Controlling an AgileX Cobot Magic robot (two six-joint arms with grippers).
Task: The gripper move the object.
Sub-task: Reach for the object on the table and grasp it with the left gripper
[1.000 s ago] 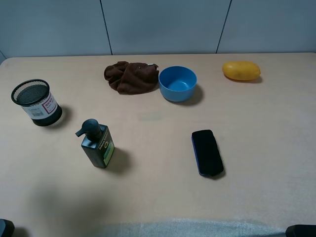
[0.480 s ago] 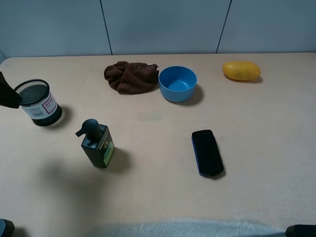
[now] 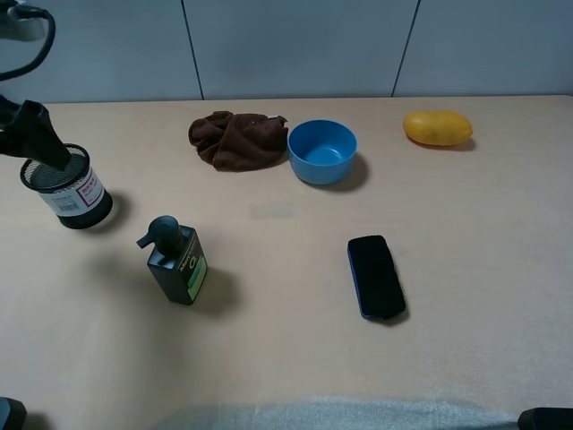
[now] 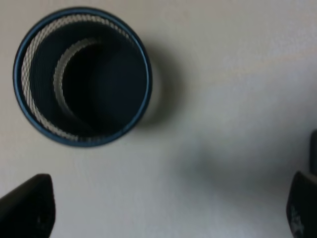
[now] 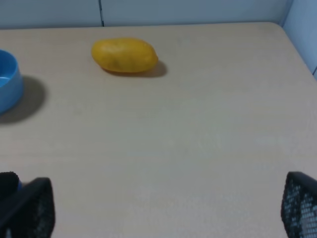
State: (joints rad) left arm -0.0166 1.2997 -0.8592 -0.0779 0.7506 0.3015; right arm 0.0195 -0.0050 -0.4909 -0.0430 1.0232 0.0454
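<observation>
My left gripper should next grab the pen cup by its white labeled side. One finger needs to go inside the cup's opening and the other outside, so that they pinch the side between them while I move it.
The black wire-mesh pen cup with a white barcode label stands upright at the table's far left. My left gripper hangs over the cup's rim, coming in from the upper left. In the left wrist view the cup shows from straight above, empty, and the left gripper is open with its fingertips wide apart and beside the cup, not around it. My right gripper is open and empty over bare table; only a dark bit shows at the exterior view's lower right corner.
A dark green pump bottle stands just right of and nearer than the cup. A brown cloth, a blue bowl and a yellow fruit lie along the back. A black phone lies at centre right.
My left gripper has come in from the left edge and moved down and over the pen cup. The cup and the other objects have not moved.
</observation>
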